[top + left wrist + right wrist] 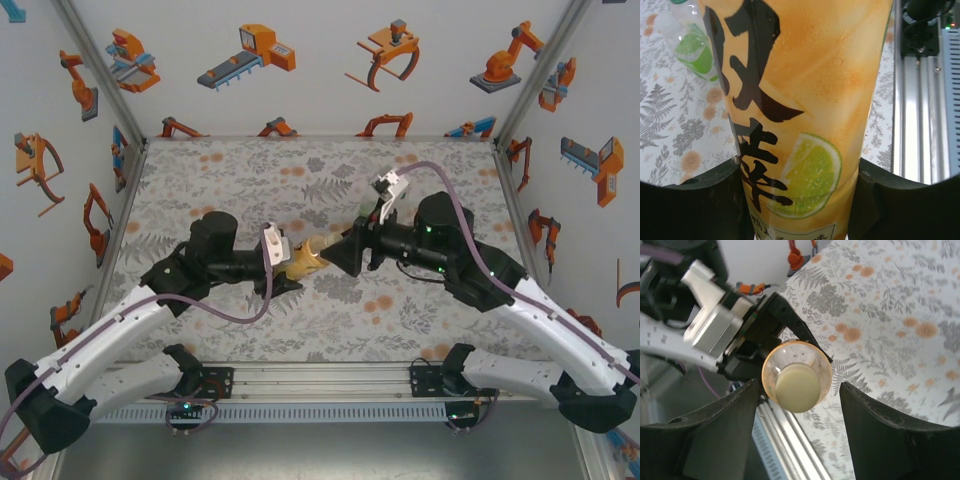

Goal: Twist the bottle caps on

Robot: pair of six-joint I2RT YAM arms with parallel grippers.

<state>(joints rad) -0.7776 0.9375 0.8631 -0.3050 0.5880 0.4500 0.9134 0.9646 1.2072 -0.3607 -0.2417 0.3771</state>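
Note:
Next, my right gripper grabs the cream cap (797, 387) by its opposite sides to turn it and screw it on.
The amber bottle (303, 262) is held sideways above the table, its orange label with a lime slice (805, 125) facing the left wrist camera. My left gripper (800, 200) is shut on the bottle's body (290, 268). A pale cream cap (797, 387) sits on the bottle's mouth and is seen end-on in the right wrist view. My right gripper (800, 390) is open, with one finger on each side of the cap and a gap to both. From above, the right gripper (342, 252) faces the capped end. The clear bottle with a green label (692, 45) stands on the table beyond.
The floral table mat (300, 170) spreads behind and around the arms. An aluminium rail (320, 380) runs along the near edge, between the arm bases. Printed walls close in the left, right and back sides.

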